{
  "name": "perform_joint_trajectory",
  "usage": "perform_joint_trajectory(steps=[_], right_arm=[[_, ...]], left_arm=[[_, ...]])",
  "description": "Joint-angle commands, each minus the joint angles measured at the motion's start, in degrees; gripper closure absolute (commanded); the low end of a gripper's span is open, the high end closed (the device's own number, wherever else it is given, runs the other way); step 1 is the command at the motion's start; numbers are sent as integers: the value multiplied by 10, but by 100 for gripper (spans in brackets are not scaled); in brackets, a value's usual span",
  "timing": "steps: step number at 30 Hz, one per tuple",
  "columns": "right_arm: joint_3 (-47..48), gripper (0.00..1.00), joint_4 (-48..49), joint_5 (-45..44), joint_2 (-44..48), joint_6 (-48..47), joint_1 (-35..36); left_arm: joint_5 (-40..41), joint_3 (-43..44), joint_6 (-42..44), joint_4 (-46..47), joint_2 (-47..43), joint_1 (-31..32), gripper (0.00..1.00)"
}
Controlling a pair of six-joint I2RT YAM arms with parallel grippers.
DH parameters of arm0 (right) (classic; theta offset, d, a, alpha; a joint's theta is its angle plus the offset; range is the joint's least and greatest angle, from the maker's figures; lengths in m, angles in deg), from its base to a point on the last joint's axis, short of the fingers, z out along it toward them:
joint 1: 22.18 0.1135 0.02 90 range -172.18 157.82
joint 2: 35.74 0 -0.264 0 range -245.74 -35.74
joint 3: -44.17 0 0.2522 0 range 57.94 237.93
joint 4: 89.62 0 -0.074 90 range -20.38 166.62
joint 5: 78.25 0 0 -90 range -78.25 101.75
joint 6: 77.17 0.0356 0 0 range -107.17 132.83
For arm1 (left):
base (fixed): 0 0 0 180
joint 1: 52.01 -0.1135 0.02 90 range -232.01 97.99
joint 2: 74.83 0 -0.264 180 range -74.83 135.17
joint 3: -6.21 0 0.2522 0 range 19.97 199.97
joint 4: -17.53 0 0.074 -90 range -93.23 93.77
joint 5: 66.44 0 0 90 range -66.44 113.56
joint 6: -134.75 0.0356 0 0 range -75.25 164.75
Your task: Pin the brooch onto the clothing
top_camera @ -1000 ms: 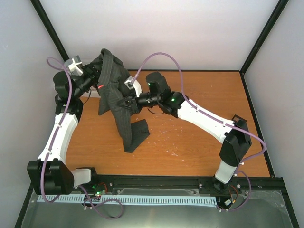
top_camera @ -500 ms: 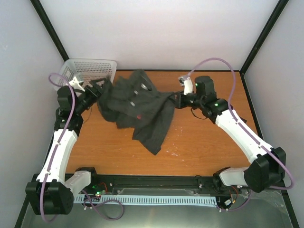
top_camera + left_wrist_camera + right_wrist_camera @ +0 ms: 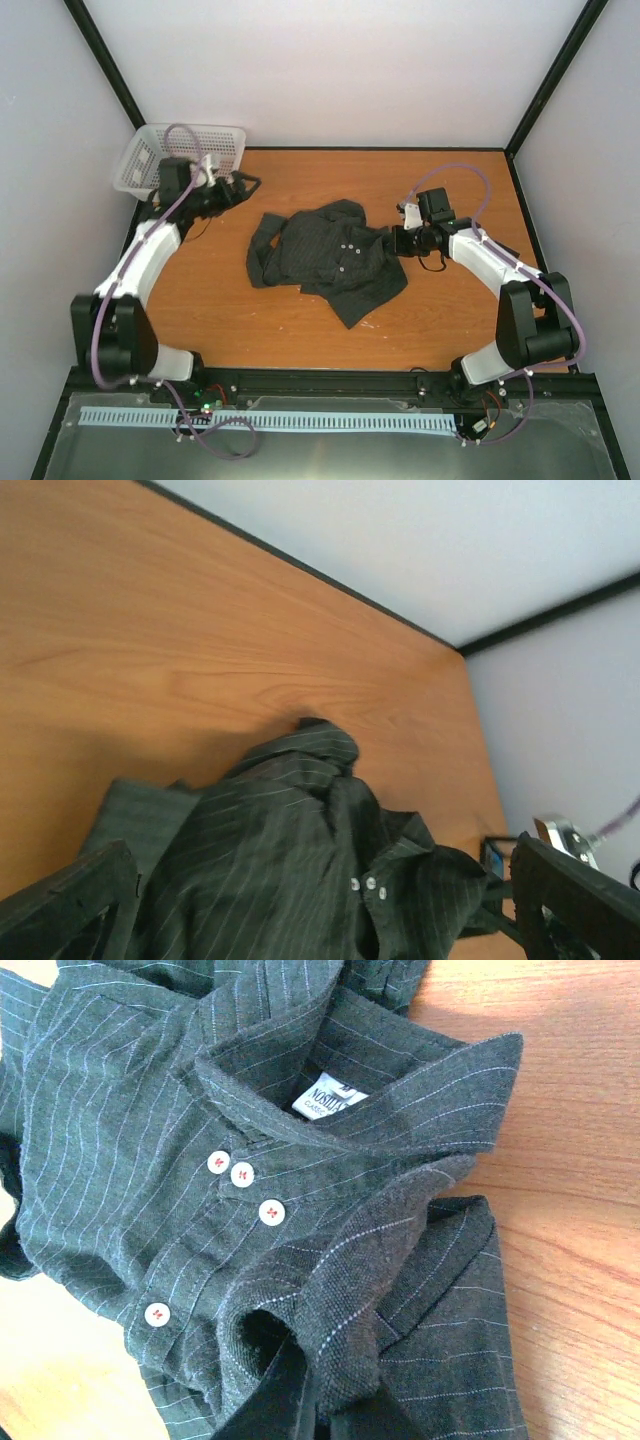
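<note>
Next, my left gripper should grab the clothing across from my right gripper's fold of cloth, to stretch the clothing out for pinning the brooch.
The clothing (image 3: 325,255), a dark pinstriped shirt, lies crumpled on the table's middle. My left gripper (image 3: 243,184) hovers open behind its left end, apart from the cloth. In the left wrist view the left gripper (image 3: 320,880) frames the shirt (image 3: 290,850) far below, nothing between its fingers (image 3: 75,905). My right gripper (image 3: 396,241) is shut on a fold at the shirt's right edge. The right wrist view shows that pinched fold (image 3: 350,1310) rising from the right gripper (image 3: 325,1405), with the collar label (image 3: 330,1100) and white buttons (image 3: 242,1175) beyond. The brooch is out of view.
A white mesh basket (image 3: 180,155) stands at the back left corner, just behind my left arm. Black frame posts and pale walls (image 3: 320,70) close in the table (image 3: 450,320). A black rail (image 3: 330,382) runs along the near edge.
The shirt, held up between both grippers, has come down and spread on the table. The left gripper opened, let go and came down. The right arm swung right, still gripping.
</note>
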Motion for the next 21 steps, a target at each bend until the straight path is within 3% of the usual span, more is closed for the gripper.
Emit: perform_joint_trajectory(steps=[1,7,12,17,21], right_arm=[[-5,97,3,-16,9,-2,-4],[-39,97,16,-30,30,18,-25],[-81,97,15,-18,48,31,-31],[-150,96,38,17,80,63,-31],[-174,96,47,14,92,68,-31]], left_arm=[[-33,144,145,-66,124,80,0],[67,372,246,-203,363,181,0],[97,468,271,-257,479,224,0],[129,396,279,-261,482,243,6],[136,289,276,-234,417,244,26]])
